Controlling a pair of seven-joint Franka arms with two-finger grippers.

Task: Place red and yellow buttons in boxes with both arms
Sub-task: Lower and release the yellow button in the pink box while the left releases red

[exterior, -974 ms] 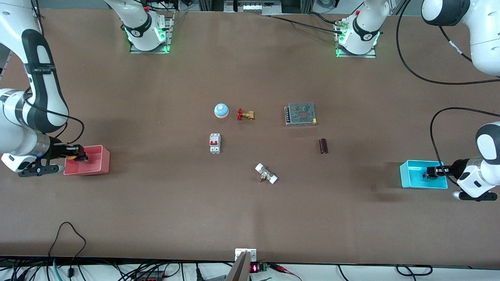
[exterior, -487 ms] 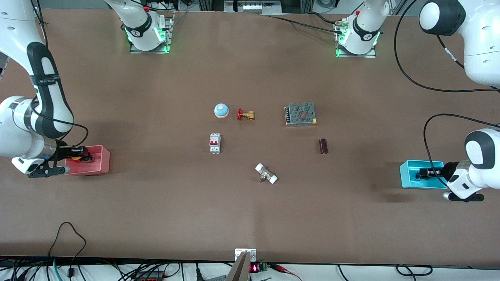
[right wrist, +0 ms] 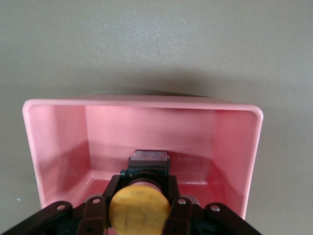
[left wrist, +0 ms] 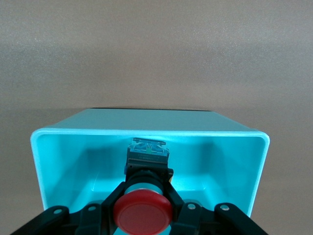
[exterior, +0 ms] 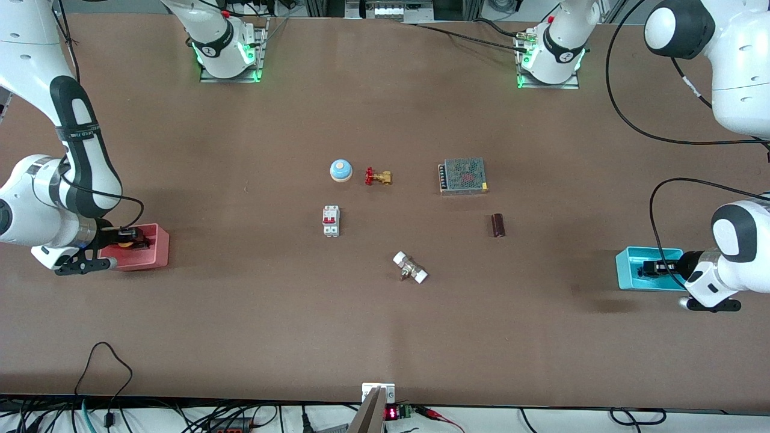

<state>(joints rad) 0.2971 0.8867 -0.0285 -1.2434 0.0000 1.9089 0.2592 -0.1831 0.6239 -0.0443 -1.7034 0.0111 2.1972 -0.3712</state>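
The button's black base (left wrist: 147, 159) sits inside the cyan bin's rim (left wrist: 88, 132) and the button would rest in the bin, so it is now time for my left gripper to release it.
My left gripper (exterior: 651, 267) is shut on the red button (left wrist: 143, 212) and holds it inside the opening of the cyan bin (exterior: 627, 270) at the left arm's end of the table. The bin's rim (left wrist: 146, 132) surrounds the button's black base in the left wrist view, where the gripper (left wrist: 145, 186) clamps the button's neck. My right gripper (exterior: 133, 243) is shut on the yellow button (exterior: 124, 244) inside the pink bin (exterior: 155, 252) at the right arm's end. The right wrist view shows the gripper (right wrist: 145, 182), the yellow cap (right wrist: 139, 208) and the pink rim (right wrist: 142, 104). I cannot tell whether either button touches its bin's floor.
In the middle of the table lie a blue dome with a cream base (exterior: 340, 170), a brass valve with a red handle (exterior: 378, 177), a grey mesh box (exterior: 462, 175), a white breaker (exterior: 331, 221), a dark cylinder (exterior: 498, 225) and a white-ended fitting (exterior: 410, 267).
Both grippers have moved a little farther in over their bins, toward the middle of the table, each still holding its button. The bins have not moved.
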